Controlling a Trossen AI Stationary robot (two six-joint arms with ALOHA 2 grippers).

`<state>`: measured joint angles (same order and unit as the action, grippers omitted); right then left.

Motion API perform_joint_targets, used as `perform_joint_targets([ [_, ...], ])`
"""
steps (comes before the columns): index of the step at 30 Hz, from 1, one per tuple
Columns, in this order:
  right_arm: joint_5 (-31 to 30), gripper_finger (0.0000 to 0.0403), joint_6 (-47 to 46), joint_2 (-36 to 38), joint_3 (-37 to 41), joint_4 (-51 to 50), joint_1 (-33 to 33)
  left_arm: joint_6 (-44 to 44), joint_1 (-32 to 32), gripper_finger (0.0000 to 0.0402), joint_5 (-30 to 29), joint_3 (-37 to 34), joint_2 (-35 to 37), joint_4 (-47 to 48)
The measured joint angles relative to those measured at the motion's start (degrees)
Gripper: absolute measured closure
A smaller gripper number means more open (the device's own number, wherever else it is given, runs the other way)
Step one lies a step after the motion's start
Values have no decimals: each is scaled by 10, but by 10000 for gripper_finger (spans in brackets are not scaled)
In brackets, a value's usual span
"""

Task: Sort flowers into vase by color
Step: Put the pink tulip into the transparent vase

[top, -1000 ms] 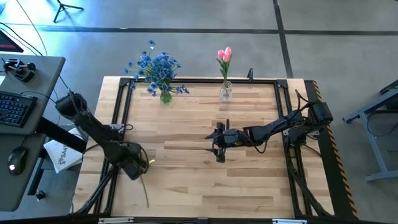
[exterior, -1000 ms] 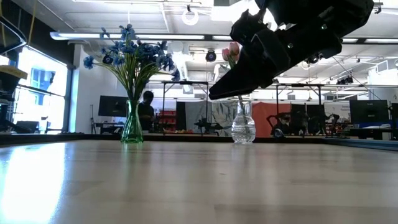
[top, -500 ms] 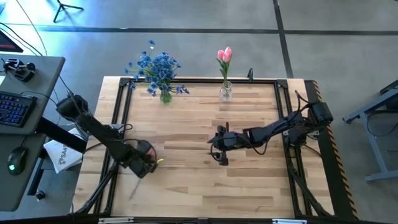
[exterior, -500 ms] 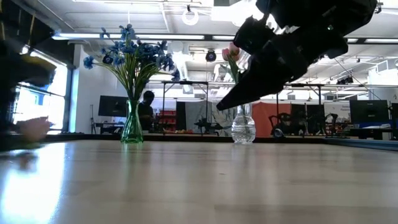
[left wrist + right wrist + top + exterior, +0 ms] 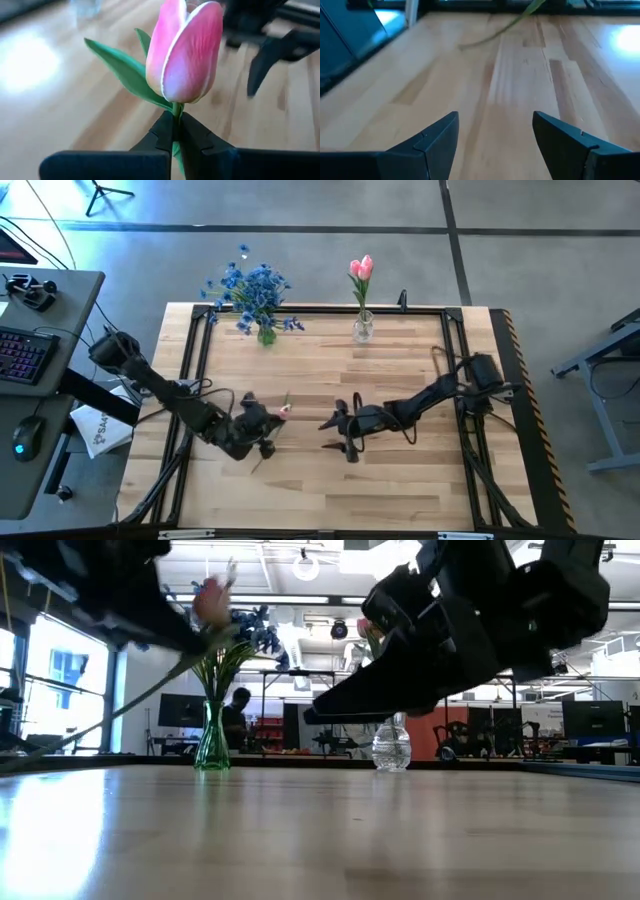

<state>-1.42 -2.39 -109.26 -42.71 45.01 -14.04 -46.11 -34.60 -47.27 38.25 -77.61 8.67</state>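
My right gripper grips the pink tulip by its leafy stem next, to put the tulip into the clear vase (image 5: 362, 330).
A pink tulip (image 5: 185, 50) with a green leaf (image 5: 122, 70) is in my left gripper (image 5: 176, 131), which is shut on its stem left of the table's middle (image 5: 270, 420). My right gripper (image 5: 330, 423) hovers open just right of it, fingers apart (image 5: 495, 137), nothing between them. At the far edge a green vase (image 5: 266, 335) holds blue flowers (image 5: 255, 288). A clear vase (image 5: 362, 330) next to it holds two more pink tulips (image 5: 362, 268). My left gripper pinches the tulip's stem (image 5: 176, 111) between its two fingertips, right under the bud. The fingers come roughly level from the table's left. The bud (image 5: 210, 602) is held high, and the long stem (image 5: 110, 705) slants down behind toward the near left.
A black frame (image 5: 330, 308) runs around the wooden table top. Both vases stand inside its far rail. A desk with a keyboard (image 5: 20, 352) and mouse stands off the table's left side. The near half of the table is bare wood (image 5: 380, 490).
My left gripper has shut on the tulip's stem near the table's left edge, then carried it up and toward the table's middle; the flower has come up from lying flat, bud raised. My right gripper has shifted slightly left toward it, still open.
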Motion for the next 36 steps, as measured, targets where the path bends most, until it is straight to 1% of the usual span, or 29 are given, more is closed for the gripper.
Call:
perform_joint_targets([
  [1, 4, 153, -7, -15, 3, 33, 0, 45, 9, 399, -1, 0, 0, -28],
  [3, 11, 153, -23, -40, 8, 89, 2, 136, 32, 399, 17, 0, 0, -85],
  [6, 12, 153, -56, -53, 26, 135, 2, 276, 74, 401, 69, -3, -1, -181],
  [8, 15, 153, -92, -31, 43, 143, 0, 366, 104, 401, 112, -21, -1, -274],
  [11, 12, 153, -113, 33, 70, 131, -16, 436, 151, 401, 194, -54, -1, -422],
  [12, -2, 153, -106, 57, 81, 118, -24, 447, 166, 401, 223, -64, -1, -462],
  [14, -59, 153, -85, 99, 103, 99, -42, 462, 190, 401, 270, -79, -1, -515],
  [16, -144, 153, -66, 133, 120, 99, -55, 468, 206, 401, 302, -81, -2, -540],
  [17, -176, 153, -63, 145, 122, 101, -55, 469, 211, 401, 312, -81, -4, -552],
  [18, -194, 153, -62, 156, 123, 102, -54, 473, 216, 401, 319, -81, -6, -563],
  [20, -195, 154, -56, 167, 117, 100, -48, 484, 219, 401, 322, -81, -13, -587],
  [23, -199, 161, -49, 164, 83, 76, -41, 503, 220, 401, 322, -81, -23, -616],
  [27, -200, 185, -17, 150, 24, 7, -28, 508, 219, 401, 324, -81, -24, -616],
  [30, -201, 204, -16, 148, -20, -43, -19, 496, 219, 400, 324, -81, -24, -612],
  [33, -200, 219, -21, 148, -57, -123, -7, 494, 219, 398, 324, -81, -24, -610],
  [36, -183, 233, -22, 148, -83, -168, 2, 494, 219, 397, 324, -81, -24, -608],
])
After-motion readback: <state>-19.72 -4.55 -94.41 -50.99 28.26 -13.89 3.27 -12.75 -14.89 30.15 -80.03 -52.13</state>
